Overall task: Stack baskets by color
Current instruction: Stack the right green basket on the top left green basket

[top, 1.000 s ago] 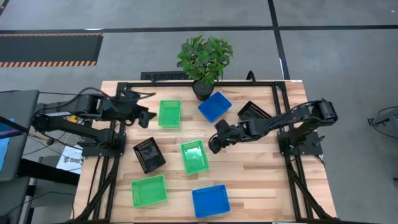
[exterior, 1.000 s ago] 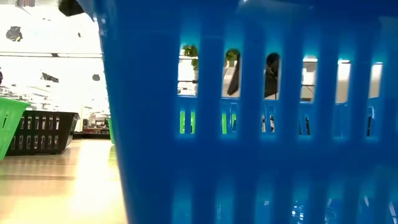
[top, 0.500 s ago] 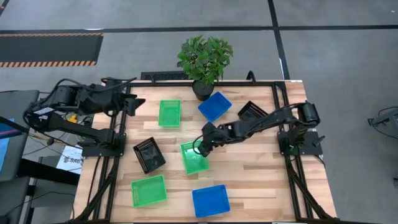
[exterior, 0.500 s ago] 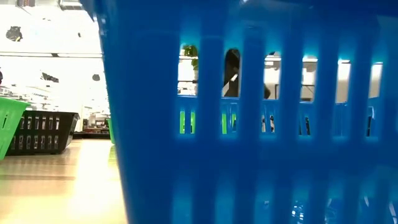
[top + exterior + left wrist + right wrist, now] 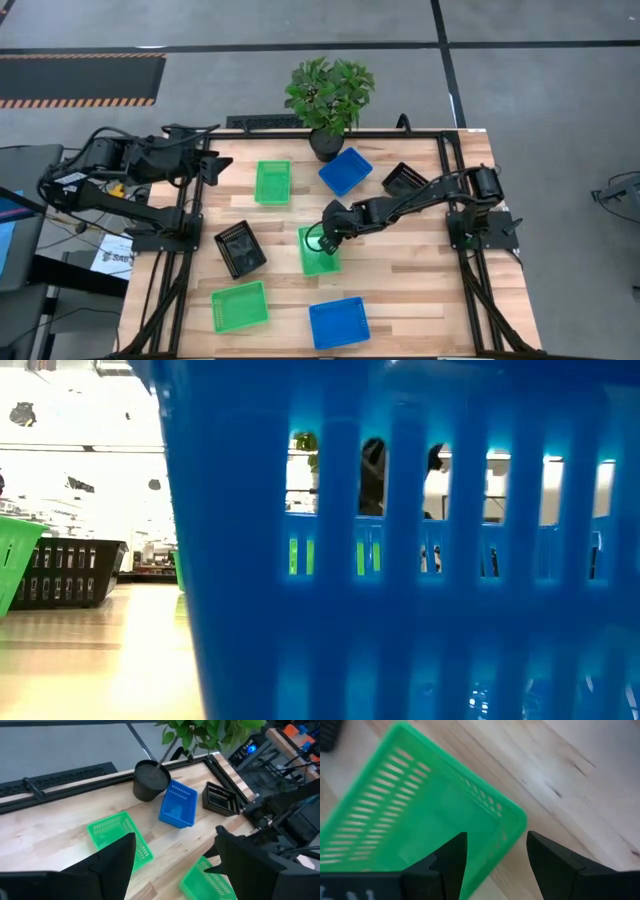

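Note:
The two fingers are on either side of the middle green basket's side (image 5: pixel 493 858) at the depth of its rim, next to the basket's corner (image 5: pixel 520 816). They would hold the basket's side if they closed now, so my right gripper will close.
Three green baskets lie flat on the wooden table: one far left of centre (image 5: pixel 272 182), one in the middle (image 5: pixel 320 256), one near left (image 5: pixel 240 306). Blue baskets sit far centre (image 5: pixel 346 171) and near centre (image 5: pixel 338 322); black ones at left (image 5: pixel 240 249) and far right (image 5: pixel 405 180). My right gripper (image 5: pixel 318 238) is open over the middle green basket's far end; in the right wrist view (image 5: pixel 495 855) one finger hangs over its inside, the other over bare table beyond its corner (image 5: pixel 516 820). My left gripper (image 5: pixel 207 165) is open, raised over the far left corner.
A leafy plant in a dark pot (image 5: pixel 326 143) stands at the far edge beside the far blue basket. A dark frame (image 5: pixel 452 190) rims the table. The near blue basket's wall (image 5: pixel 400 560) fills the low view. Bare wood lies near right (image 5: pixel 430 300).
My right gripper has reached toward the table's left and near edge and sunk down over the middle green basket, staying open. My left gripper first drew back up and toward the far left corner, then kept still.

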Robot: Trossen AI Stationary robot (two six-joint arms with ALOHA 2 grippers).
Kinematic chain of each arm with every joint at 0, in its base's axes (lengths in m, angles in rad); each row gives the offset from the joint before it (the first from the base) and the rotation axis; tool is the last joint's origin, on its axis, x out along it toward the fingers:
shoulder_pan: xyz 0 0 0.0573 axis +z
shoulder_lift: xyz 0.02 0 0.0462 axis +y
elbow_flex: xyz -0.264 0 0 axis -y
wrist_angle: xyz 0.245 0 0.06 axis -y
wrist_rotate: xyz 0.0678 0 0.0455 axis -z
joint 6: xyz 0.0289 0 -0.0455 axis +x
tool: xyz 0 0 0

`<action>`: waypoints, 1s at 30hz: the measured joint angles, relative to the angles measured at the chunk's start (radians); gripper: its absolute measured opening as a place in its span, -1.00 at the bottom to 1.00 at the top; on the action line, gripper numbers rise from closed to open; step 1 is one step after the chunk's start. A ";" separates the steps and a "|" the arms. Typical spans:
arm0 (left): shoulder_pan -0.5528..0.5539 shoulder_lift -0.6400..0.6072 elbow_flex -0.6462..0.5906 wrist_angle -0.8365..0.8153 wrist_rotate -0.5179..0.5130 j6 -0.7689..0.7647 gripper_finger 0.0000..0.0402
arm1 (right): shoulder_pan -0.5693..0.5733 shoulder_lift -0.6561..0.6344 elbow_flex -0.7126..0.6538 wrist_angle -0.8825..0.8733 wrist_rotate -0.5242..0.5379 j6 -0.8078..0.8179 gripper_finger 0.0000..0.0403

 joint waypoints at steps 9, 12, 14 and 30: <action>0.000 -0.005 0.000 -0.007 -0.050 0.012 0.33 | 0.000 -0.001 0.000 -0.014 -0.001 0.014 -0.18; 0.000 -0.005 0.000 -0.007 -0.051 0.022 0.33 | 0.000 -0.001 0.000 -0.020 -0.002 0.014 -0.41; 0.000 -0.004 0.000 -0.007 -0.052 0.025 0.33 | -0.002 -0.001 0.000 -0.026 -0.002 0.011 -0.59; 0.000 -0.005 0.000 -0.007 -0.089 0.034 0.33 | -0.097 -0.097 0.074 -0.017 -0.021 0.000 -0.97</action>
